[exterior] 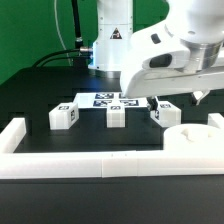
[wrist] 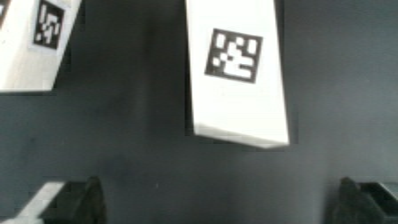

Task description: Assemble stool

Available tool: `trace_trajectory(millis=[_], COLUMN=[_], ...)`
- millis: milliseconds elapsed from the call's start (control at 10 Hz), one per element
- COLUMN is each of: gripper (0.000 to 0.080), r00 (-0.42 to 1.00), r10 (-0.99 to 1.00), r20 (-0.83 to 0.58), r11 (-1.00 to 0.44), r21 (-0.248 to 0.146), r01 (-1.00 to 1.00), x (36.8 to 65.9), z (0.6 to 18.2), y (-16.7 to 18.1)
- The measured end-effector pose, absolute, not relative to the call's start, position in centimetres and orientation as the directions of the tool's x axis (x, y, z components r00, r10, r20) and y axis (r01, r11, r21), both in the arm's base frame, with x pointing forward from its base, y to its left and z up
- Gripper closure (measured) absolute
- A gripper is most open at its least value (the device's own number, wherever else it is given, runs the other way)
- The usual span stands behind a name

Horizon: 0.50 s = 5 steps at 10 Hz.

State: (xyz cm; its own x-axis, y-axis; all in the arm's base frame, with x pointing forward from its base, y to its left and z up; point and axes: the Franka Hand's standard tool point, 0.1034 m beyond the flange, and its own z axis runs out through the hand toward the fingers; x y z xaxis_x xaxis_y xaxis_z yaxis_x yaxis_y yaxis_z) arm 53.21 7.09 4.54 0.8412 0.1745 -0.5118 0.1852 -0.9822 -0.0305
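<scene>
My fingers don't reach the tagged leg's near end yet, so they would miss it if I closed now. My gripper should first move down about 4 cm and about 4 cm toward the leg's near end, then close on it.
Three short white legs with square tags lie flat in a row on the black table: one at the exterior view's left, one in the middle, one at the right. The round white seat disc lies at the front right. My gripper hovers just above the right leg, apart from it. In the wrist view the gripper is open and empty. Its dark fingertips sit wide apart at the frame's corners. One tagged leg lies ahead between them, and a second leg is off to the side.
A long white rail borders the table's front and left side. The marker board lies flat behind the legs. The robot's base stands at the back, with cables beside it.
</scene>
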Motion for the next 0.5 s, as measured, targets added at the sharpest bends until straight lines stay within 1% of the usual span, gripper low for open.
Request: trace_trajectory(millis=[100,200,300,400,500], gripper=[0.015,0.015,0.015,0.015,0.015], r00=[0.795,0.764,0.706,0.635,0.583], r10=[0.169,0.165,0.151,0.123,0.1], r20=[-0.583,-0.624,-0.692,-0.762,-0.807], r11=[-0.982,-0.983,-0.984,-0.987,-0.989], r21=[-0.035,-0.038,-0.037,-0.026,-0.016], r01=[0.183,0.181,0.175,0.16,0.147], x=[52.4,52.4,51.7,51.1,51.1], z=[4.5,4.3,4.3,4.0,3.7], y=[7.0,7.0,6.9,6.9,6.8])
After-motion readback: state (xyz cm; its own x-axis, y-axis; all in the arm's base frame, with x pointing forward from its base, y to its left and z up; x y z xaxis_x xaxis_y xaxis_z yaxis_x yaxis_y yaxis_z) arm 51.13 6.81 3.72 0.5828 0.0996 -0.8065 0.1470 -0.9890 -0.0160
